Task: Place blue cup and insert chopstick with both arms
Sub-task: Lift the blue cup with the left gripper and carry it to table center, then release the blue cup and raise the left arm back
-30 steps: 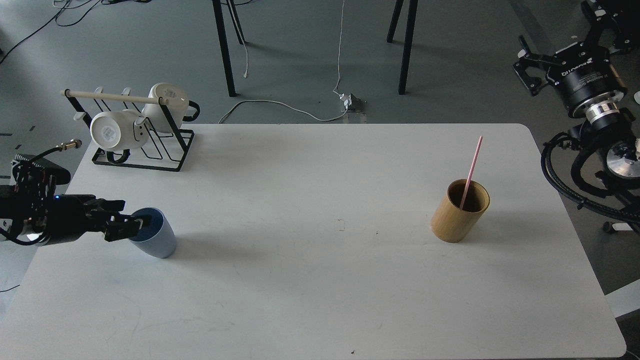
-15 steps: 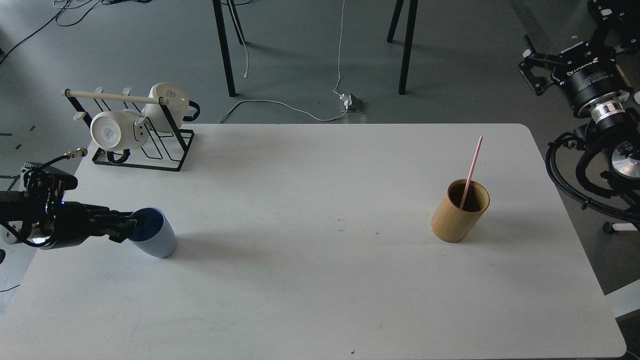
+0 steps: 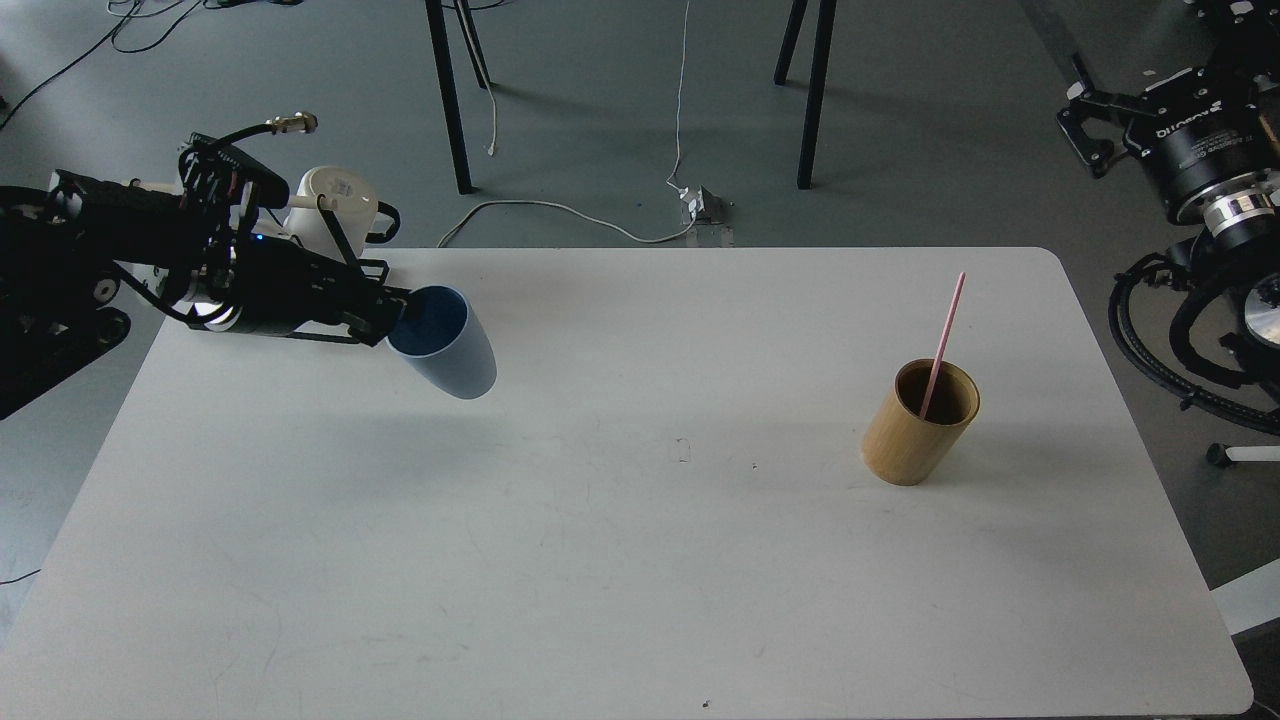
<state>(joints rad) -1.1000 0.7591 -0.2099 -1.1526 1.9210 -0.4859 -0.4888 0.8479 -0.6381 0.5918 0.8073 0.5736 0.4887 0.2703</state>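
Observation:
My right gripper grabs the pink straw by its exposed top end [image 3: 957, 289] next, to insert the straw into the blue cup [image 3: 447, 345].
My left gripper [image 3: 392, 318] is shut on the near rim of the pale blue cup [image 3: 447, 345] and holds it in the air above the left part of the white table [image 3: 600, 560]. The cup tilts, its dark blue inside facing up and left. The pink straw [image 3: 942, 343] leans inside the tan bamboo cylinder [image 3: 918, 421] on the right side of the table. My right gripper [image 3: 1085, 120] hangs off the table's far right, above the floor, open and empty.
A black wire mug rack with white mugs [image 3: 335, 205] stands at the table's back left corner, partly hidden behind my left arm. Table legs and cables lie on the floor beyond the table's far edge.
My left gripper has lifted the blue cup off the table and carried it up and to the right. My right arm has drifted slightly right and up.

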